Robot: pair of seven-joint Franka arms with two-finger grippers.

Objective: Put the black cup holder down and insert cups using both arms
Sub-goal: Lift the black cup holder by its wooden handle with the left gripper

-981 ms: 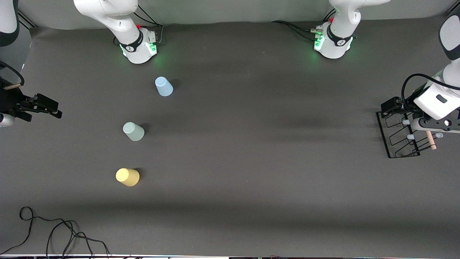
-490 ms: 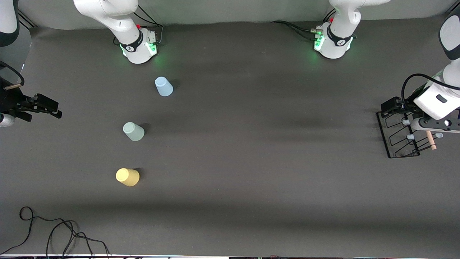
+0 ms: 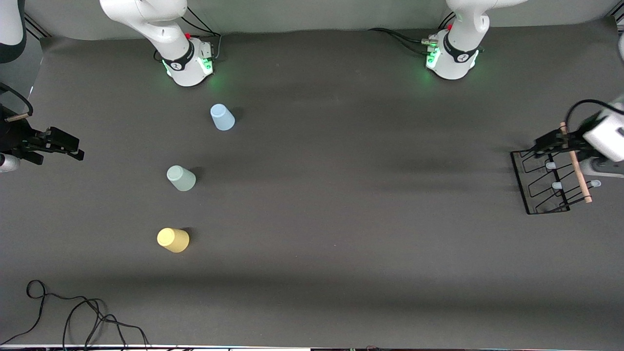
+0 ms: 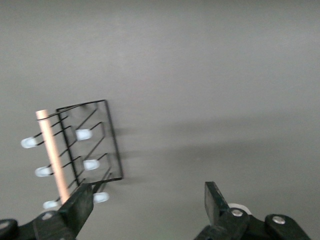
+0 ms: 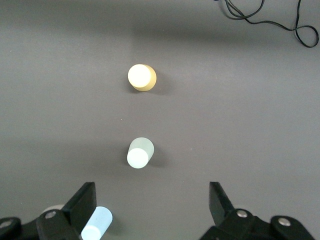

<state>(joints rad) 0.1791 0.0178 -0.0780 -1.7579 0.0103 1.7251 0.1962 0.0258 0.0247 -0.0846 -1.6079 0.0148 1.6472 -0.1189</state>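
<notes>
The robot will next place the black cup holder (image 3: pixel 520 183), so the left gripper should grab the holder's wooden rod handle (image 3: pixel 576 165).
The black cup holder (image 3: pixel 520 183) stands at the left arm's end of the table, its wooden rod handle (image 3: pixel 576 165) on top. My left gripper (image 3: pixel 543 145) is open and empty over the holder's edge farthest from the front camera. In the left wrist view the holder (image 4: pixel 113 140) lies beside one finger of the open gripper (image 4: pixel 147 192). The light blue cup (image 3: pixel 222 117), grey-green cup (image 3: pixel 181 178) and yellow cup (image 3: pixel 173 240) stand in a row toward the right arm's end. My right gripper (image 3: pixel 73 147) waits open at that end. Its wrist view shows the gripper (image 5: pixel 151 192) and the yellow (image 5: pixel 141 77), grey-green (image 5: pixel 139 153) and blue (image 5: pixel 97 224) cups.
A loose black cable (image 3: pixel 73 312) lies on the dark table mat near the front camera at the right arm's end, and also shows in the right wrist view (image 5: pixel 270 20). The two arm bases (image 3: pixel 187 63) stand along the edge farthest from the camera.
My left gripper has moved off the middle of the holder toward the table's end, uncovering more of the rod handle. The holder, the cups and the right arm have not moved.
</notes>
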